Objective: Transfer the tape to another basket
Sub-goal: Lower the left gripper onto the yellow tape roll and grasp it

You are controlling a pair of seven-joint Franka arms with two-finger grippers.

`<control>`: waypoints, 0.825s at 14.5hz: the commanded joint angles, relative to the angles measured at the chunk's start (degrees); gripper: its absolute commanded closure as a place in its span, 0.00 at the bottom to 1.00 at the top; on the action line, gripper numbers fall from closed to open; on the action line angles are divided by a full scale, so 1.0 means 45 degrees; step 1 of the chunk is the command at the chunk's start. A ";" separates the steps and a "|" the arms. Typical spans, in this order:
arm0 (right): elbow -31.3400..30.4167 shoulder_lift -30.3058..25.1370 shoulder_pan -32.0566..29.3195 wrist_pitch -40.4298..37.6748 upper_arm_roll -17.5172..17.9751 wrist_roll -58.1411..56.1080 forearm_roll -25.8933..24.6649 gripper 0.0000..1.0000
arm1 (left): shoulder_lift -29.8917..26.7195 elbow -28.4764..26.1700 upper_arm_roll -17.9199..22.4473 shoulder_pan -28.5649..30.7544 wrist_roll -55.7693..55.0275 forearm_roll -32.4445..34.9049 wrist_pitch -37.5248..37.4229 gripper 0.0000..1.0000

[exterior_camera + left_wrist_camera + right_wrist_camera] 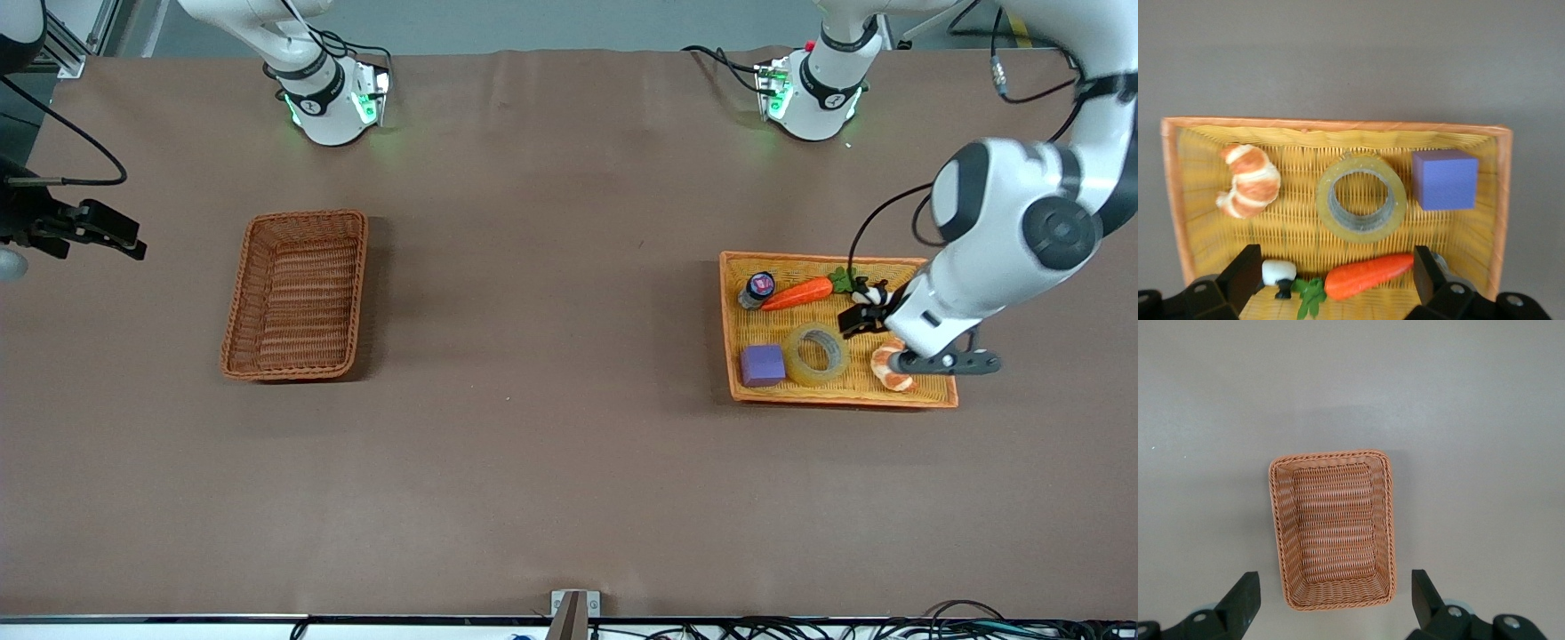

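The left gripper will next move the tape into the reddish-brown basket (293, 293), so it will grab the tape by its ring side (794, 363).
The tape (797, 365), a yellowish translucent ring, lies flat in the orange-yellow tray (836, 396) between a purple cube (763, 365) and a croissant (889, 370). It also shows in the left wrist view (1361, 231). My left gripper (864, 313) hangs open and empty over the tray, above the carrot's leafy end; in its wrist view (1336, 280) the tape lies apart from the fingers. The reddish-brown basket (293, 293) stands empty toward the right arm's end. My right gripper (124, 238) is open and empty in the air past that end; its wrist view (1335, 600) looks down on the basket (1331, 455).
The tray (1338, 125) also holds a carrot (796, 293), a small dark bottle (757, 289) and a small white and black piece (869, 292). In the left wrist view I see the carrot (1368, 275), the cube (1445, 180) and the croissant (1248, 181). Brown table lies between basket and tray.
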 commanded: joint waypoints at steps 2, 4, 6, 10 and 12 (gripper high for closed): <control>-0.0094 -0.0118 -0.0215 -0.0051 0.0077 -0.0149 0.0229 0.00 | 0.1371 -0.0180 -0.0004 0.0339 -0.0001 0.0268 0.1069 0.00; -0.0094 -0.0118 -0.0215 -0.0051 0.0077 -0.0149 0.0229 0.00 | 0.2151 -0.0318 -0.0023 0.0475 0.0018 0.0268 0.1148 0.00; -0.0094 -0.0079 -0.0215 -0.0013 0.0077 -0.0149 0.0229 0.00 | 0.2583 -0.0396 -0.0023 0.0495 0.0018 0.0268 0.1479 0.00; -0.0114 -0.0059 -0.0350 -0.0051 0.0058 -0.0111 0.0229 0.00 | 0.3326 -0.0416 -0.0023 0.0652 0.0018 0.0268 0.1617 0.07; -0.0114 -0.0059 -0.0605 -0.0051 0.0077 -0.0130 0.0229 0.00 | 0.3366 -0.0416 -0.0023 0.0671 -0.0001 0.0268 0.1617 0.27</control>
